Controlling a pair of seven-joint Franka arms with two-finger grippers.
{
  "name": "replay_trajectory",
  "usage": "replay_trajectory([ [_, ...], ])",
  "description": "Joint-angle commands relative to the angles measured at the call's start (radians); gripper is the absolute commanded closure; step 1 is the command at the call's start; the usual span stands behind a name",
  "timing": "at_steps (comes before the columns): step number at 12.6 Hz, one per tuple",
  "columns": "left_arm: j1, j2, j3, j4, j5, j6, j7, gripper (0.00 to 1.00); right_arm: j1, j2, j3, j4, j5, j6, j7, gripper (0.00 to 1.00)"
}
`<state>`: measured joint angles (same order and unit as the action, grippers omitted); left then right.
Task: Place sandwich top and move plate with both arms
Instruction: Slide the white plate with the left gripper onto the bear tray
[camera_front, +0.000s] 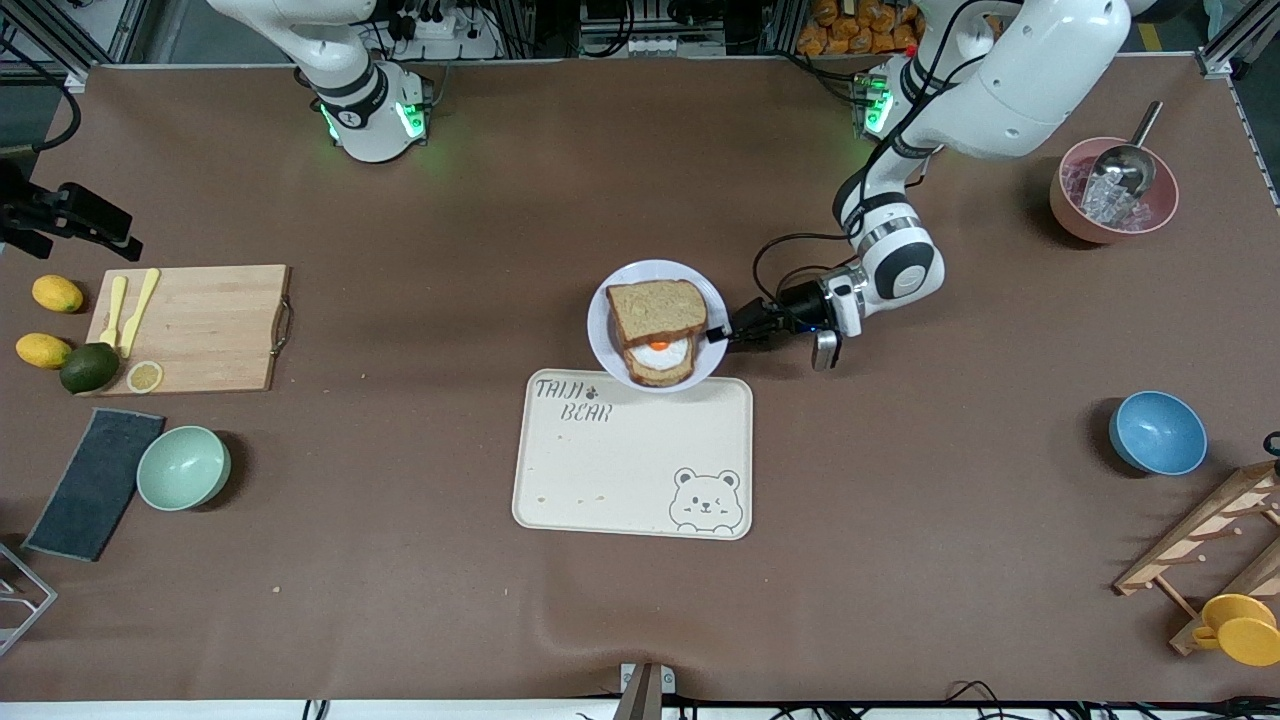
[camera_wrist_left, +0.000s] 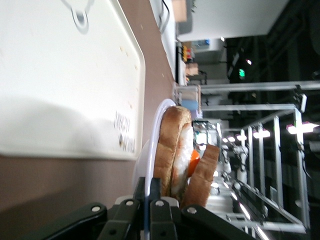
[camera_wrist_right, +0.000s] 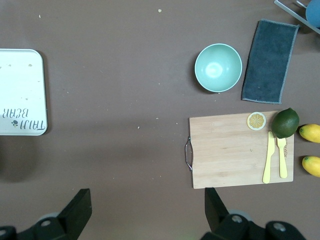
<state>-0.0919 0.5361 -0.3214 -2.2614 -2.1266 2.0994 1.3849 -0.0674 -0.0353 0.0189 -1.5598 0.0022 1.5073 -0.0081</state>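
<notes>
The robot's left gripper should keep hold of the plate, because the plate is hanging over the edge of the bear tray nearest the robot. It should first move about 13 cm outward, over the tray, and lower about 5 cm, then let go of the plate.
The lavender-white plate (camera_front: 598, 325) is held up above mid-table, its nearer edge overlapping the cream bear tray (camera_front: 630, 470). On it the sandwich top (camera_front: 655, 310) lies askew on the egg-bearing slice (camera_front: 664, 358), so the egg shows. My left gripper (camera_front: 718, 336) is shut on the plate's rim at the side toward the left arm's end. The left wrist view shows its fingers (camera_wrist_left: 152, 187) pinching the rim (camera_wrist_left: 155, 125), with the sandwich top (camera_wrist_left: 205, 172) leaning on the egg. My right gripper (camera_wrist_right: 147, 200) is open and empty, high over bare table between tray (camera_wrist_right: 22, 90) and cutting board (camera_wrist_right: 240, 150).
The cutting board (camera_front: 200, 325) with yellow cutlery, lemons and an avocado lies at the right arm's end, with a mint bowl (camera_front: 183, 467) and a dark towel (camera_front: 95, 483) nearer the camera. A pink bowl with scoop (camera_front: 1113, 190), a blue bowl (camera_front: 1157, 432) and a wooden rack (camera_front: 1215, 545) stand at the left arm's end.
</notes>
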Motion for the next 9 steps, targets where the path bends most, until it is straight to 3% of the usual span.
replay_trajectory([
  [1, 0.0, -0.013, -0.015, 0.095, -0.027, 0.146, -0.091, 1.0, -0.022, -0.009, 0.026, 0.001, -0.014, -0.007, 0.011, 0.0],
  [4, -0.011, 0.007, -0.015, 0.216, -0.026, 0.312, -0.211, 1.0, -0.028, -0.008, 0.024, 0.003, -0.013, -0.01, 0.007, 0.0],
  [9, -0.032, 0.116, -0.015, 0.385, -0.073, 0.367, -0.265, 1.0, -0.029, -0.006, 0.026, 0.0, -0.004, -0.01, 0.01, 0.0],
])
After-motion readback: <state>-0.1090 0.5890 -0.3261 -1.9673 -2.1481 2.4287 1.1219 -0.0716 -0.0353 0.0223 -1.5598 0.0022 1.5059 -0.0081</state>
